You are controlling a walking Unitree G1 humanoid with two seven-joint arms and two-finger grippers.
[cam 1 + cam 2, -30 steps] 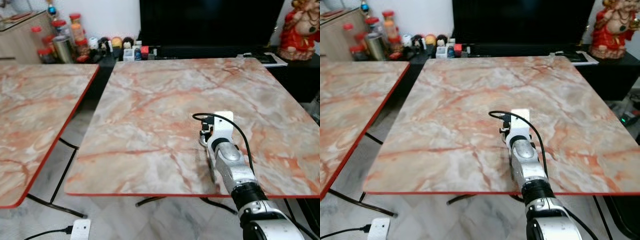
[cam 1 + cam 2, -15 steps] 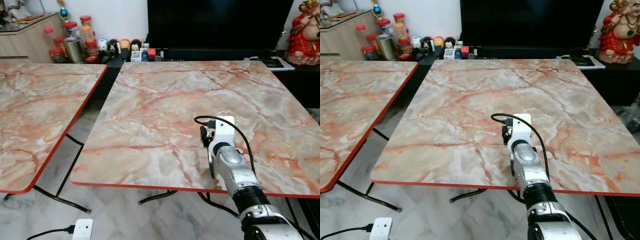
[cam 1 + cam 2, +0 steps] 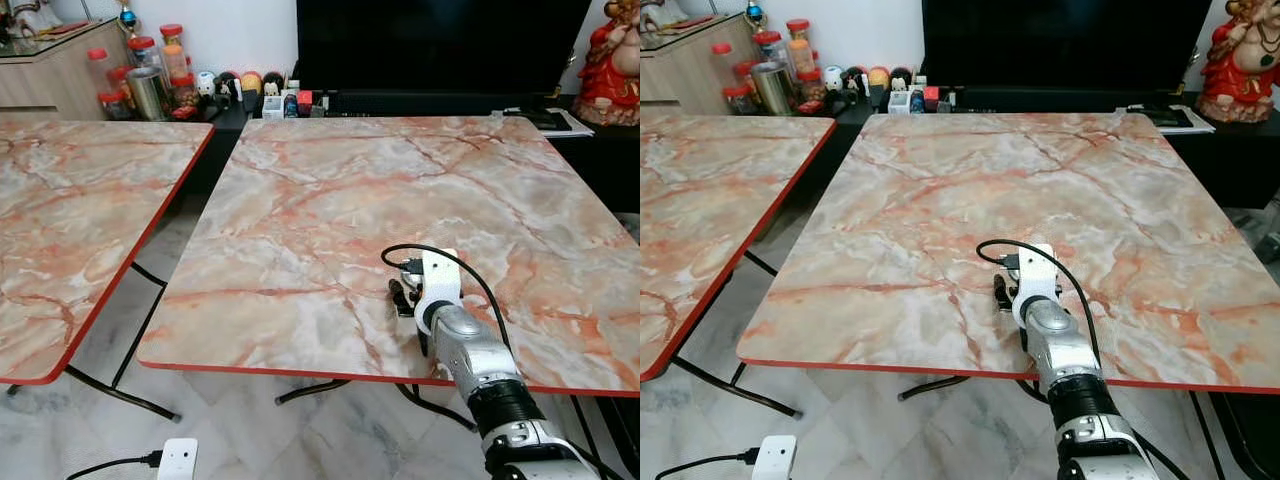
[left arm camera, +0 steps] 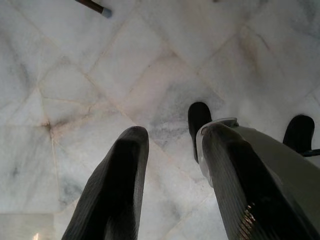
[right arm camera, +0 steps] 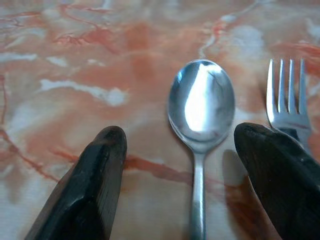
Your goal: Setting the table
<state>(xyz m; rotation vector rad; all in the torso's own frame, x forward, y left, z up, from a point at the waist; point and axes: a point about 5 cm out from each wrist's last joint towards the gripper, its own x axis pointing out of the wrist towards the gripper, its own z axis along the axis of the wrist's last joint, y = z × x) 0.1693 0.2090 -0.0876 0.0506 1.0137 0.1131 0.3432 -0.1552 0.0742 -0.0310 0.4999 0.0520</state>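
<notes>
The right gripper grabs the steel spoon [image 5: 201, 102] by its thin handle [image 5: 198, 200] next, to set the table.
A steel spoon [image 5: 201, 102] lies on the marble table [image 3: 330, 190], bowl up, between the two black fingers of my right gripper [image 5: 181, 134], which is open just above the tabletop. Beside the spoon lies a fork [image 5: 286, 95]; its handle is hidden behind one finger [image 5: 280, 170]. From the head, the right arm reaches over the table's near edge, and its white wrist covers most of the right gripper [image 3: 403, 295]. My left gripper [image 4: 175, 132] hangs open over the pale marble floor.
A second marble table [image 3: 70, 200] stands to the left across a narrow gap. Jars [image 3: 150, 75], small items and a dark TV [image 3: 440, 45] line the back wall. A red statue [image 3: 615, 65] stands at the back right. The white wrist of my left arm hangs over the floor.
The head view has shifted and steadied. My right wrist has drawn slightly back toward the table's near edge and a little to the left.
</notes>
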